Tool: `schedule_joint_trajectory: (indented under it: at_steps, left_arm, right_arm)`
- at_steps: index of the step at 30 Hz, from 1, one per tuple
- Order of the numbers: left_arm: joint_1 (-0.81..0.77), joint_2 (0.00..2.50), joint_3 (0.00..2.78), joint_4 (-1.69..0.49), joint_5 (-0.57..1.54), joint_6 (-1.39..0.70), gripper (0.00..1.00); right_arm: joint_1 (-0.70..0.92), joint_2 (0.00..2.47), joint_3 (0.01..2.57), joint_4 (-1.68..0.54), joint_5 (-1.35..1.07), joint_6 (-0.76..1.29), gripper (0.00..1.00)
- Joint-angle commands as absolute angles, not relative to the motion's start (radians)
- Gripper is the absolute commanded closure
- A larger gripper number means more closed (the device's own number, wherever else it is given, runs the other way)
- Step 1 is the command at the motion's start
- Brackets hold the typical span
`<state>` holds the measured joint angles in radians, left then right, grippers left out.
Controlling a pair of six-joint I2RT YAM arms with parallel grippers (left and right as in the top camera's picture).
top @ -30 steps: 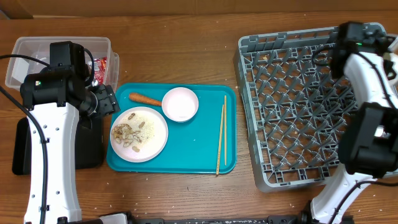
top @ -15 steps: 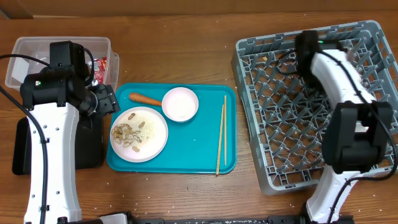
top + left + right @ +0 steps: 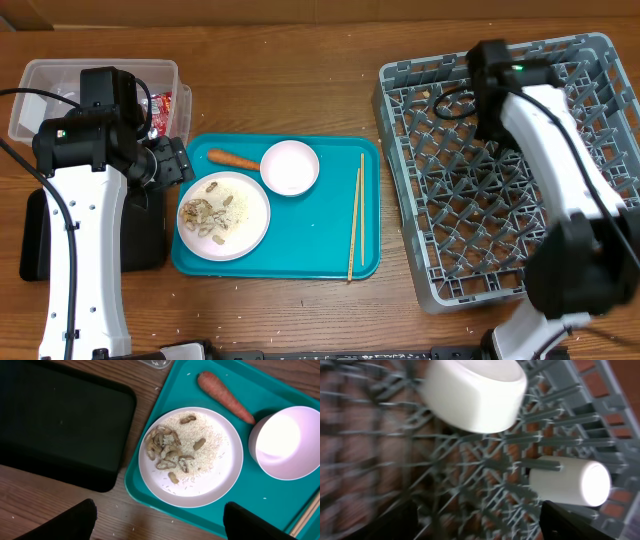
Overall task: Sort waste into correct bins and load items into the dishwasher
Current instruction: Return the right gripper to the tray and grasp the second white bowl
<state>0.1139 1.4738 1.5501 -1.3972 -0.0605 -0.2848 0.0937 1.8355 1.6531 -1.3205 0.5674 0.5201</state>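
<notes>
Next, my right gripper grabs the white-pink bowl point(image 3: 290, 167) by its rim on the chopsticks side, to tip the bowl into the dishwasher rack.
On the teal tray point(image 3: 300, 250) a white-pink plate point(image 3: 223, 215) carries beige food scraps point(image 3: 205, 213) and rice. A carrot point(image 3: 232, 158), a white-pink bowl point(image 3: 290, 167) and chopsticks point(image 3: 356, 215) lie beside it. My left gripper point(image 3: 168, 160) hangs open at the tray's left edge. In the left wrist view the left gripper point(image 3: 160, 527) is just short of the plate point(image 3: 190, 457), nothing between its jaws. My right gripper point(image 3: 485, 525) is open over the grey dishwasher rack point(image 3: 500, 190), where an upturned bowl point(image 3: 472, 392) and a white cup point(image 3: 567, 481) on its side rest.
The clear tub point(image 3: 95, 75) at the back left holds a red wrapper point(image 3: 165, 103). The black tray point(image 3: 140, 235) lies left of the teal tray, partly under my left arm. My right arm point(image 3: 540, 130) stretches over the rack's back half.
My right arm swung from the rack's far right corner leftward along its back edge, and its jaws opened. The left arm stayed put.
</notes>
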Motion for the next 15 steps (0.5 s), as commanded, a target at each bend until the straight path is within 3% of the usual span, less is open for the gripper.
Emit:
schedule_joint_trajectory:
  at_steps: [1, 6, 15]
  left_arm:
    - [0.118, 1.472, 1.559, -1.399, -0.058, -0.284, 0.16]
    - [0.118, 1.472, 1.559, -1.399, -0.051, -0.285, 0.14]
    - [0.118, 1.472, 1.559, -1.403, -0.051, -0.285, 0.12]
  right_arm:
    - [0.101, 1.694, 1.697, -1.284, 0.062, 0.292, 0.19]
    - [0.151, 1.672, 1.694, -1.248, -0.297, 0.204, 0.19]
    - [0.390, 1.773, 1.656, -1.131, -0.323, 0.213, 0.22]
